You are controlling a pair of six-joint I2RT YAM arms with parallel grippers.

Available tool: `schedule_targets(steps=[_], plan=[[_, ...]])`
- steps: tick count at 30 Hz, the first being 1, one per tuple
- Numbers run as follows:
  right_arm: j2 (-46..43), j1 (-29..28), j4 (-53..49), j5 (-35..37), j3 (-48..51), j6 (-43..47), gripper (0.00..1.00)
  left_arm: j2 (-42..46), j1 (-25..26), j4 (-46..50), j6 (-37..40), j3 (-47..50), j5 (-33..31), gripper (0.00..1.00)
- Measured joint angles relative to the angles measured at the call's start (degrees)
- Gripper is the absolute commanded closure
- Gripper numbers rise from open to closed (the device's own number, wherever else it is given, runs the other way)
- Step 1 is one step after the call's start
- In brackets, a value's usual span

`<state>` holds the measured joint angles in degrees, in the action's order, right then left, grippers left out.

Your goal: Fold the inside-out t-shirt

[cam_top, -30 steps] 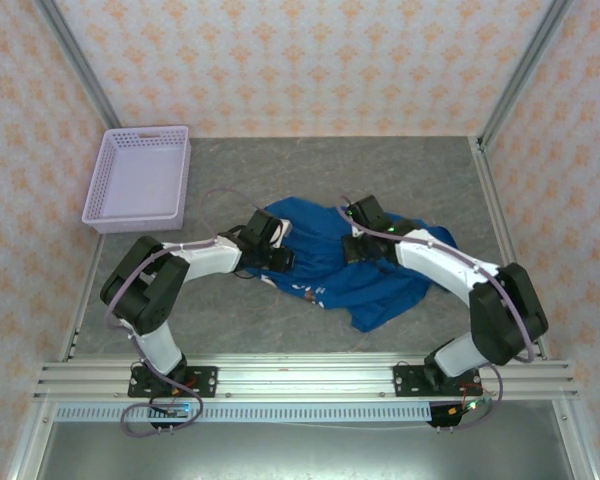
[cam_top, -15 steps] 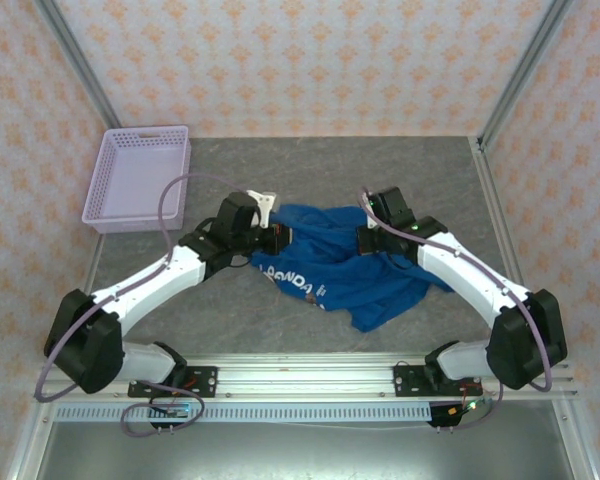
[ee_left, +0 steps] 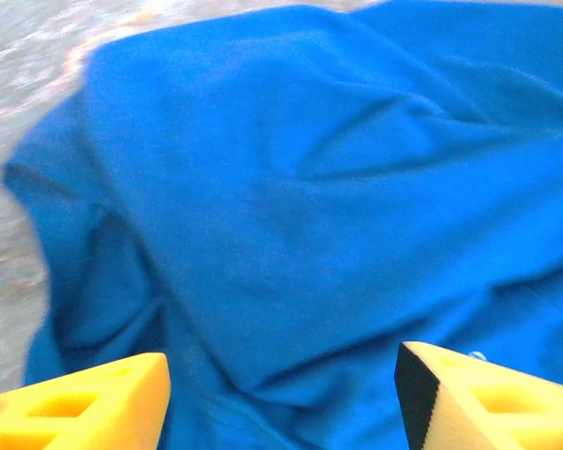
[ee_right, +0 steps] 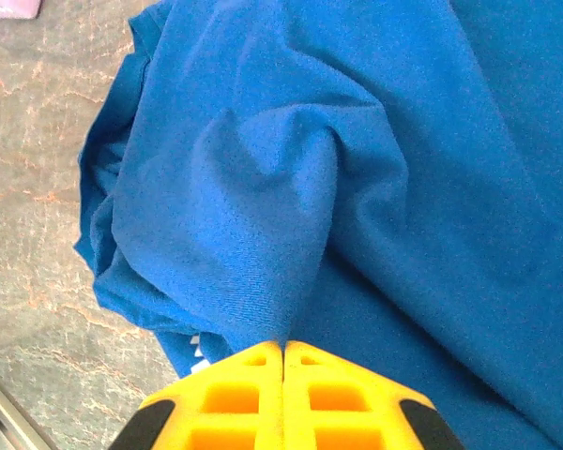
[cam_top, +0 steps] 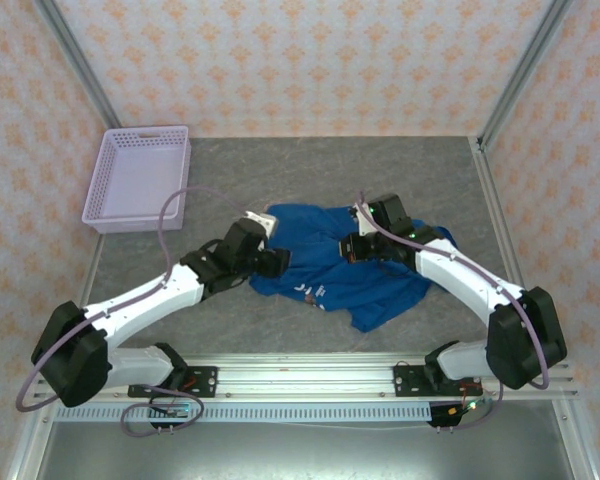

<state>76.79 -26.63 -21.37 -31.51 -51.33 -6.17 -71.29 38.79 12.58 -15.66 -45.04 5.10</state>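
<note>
My left gripper picks up the t-shirt's upper cloth near the t-shirt's edge [cam_top: 284, 257] [ee_left: 267, 361] next, away from my right gripper's fold, to spread the t-shirt.
The royal-blue t-shirt [cam_top: 330, 265] lies crumpled in the middle of the grey table, with white lettering [cam_top: 310, 290] showing near its front left. My left gripper [cam_top: 277, 262] hovers at the shirt's left edge; its yellow fingers [ee_left: 84, 405] stand wide apart over the blue cloth [ee_left: 291, 187], holding nothing. My right gripper [cam_top: 350, 247] sits on the shirt's upper middle. In the right wrist view the gripper [ee_right: 282, 349] is shut, pinching a raised fold of the shirt [ee_right: 263, 216] that rises into a peak at the tips.
A lavender mesh basket [cam_top: 140, 178] stands at the back left of the table. Bare grey tabletop [cam_top: 230, 170] surrounds the shirt. Metal frame posts and patterned walls bound the workspace; an aluminium rail [cam_top: 300, 375] runs along the near edge.
My left arm swung out then drew back nearer, its gripper now at the shirt's left edge. My right gripper shifted slightly left and nearer; the shirt bunched a little.
</note>
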Motion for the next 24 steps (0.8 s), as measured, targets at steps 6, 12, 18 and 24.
schedule_targets(steps=[6, 12, 18, 24], plan=[[1.0, 1.1, 0.0, -0.9, -1.1, -2.0, 1.00, -9.2, 4.6, -2.2, 6.8, -3.1, 0.2, 0.37], [1.0, 1.2, 0.0, -0.9, -1.3, -2.3, 1.00, -19.9, 5.7, -2.1, 10.7, -7.8, -1.2, 0.53], [1.0, 1.2, -1.8, 0.8, -1.6, -0.9, 1.00, -23.2, 5.7, -2.1, 11.3, -10.8, -2.5, 0.94], [-5.6, 1.2, -2.9, 6.1, -0.7, 2.6, 1.00, -11.8, 0.8, -7.5, 6.2, -6.6, 10.3, 1.00]])
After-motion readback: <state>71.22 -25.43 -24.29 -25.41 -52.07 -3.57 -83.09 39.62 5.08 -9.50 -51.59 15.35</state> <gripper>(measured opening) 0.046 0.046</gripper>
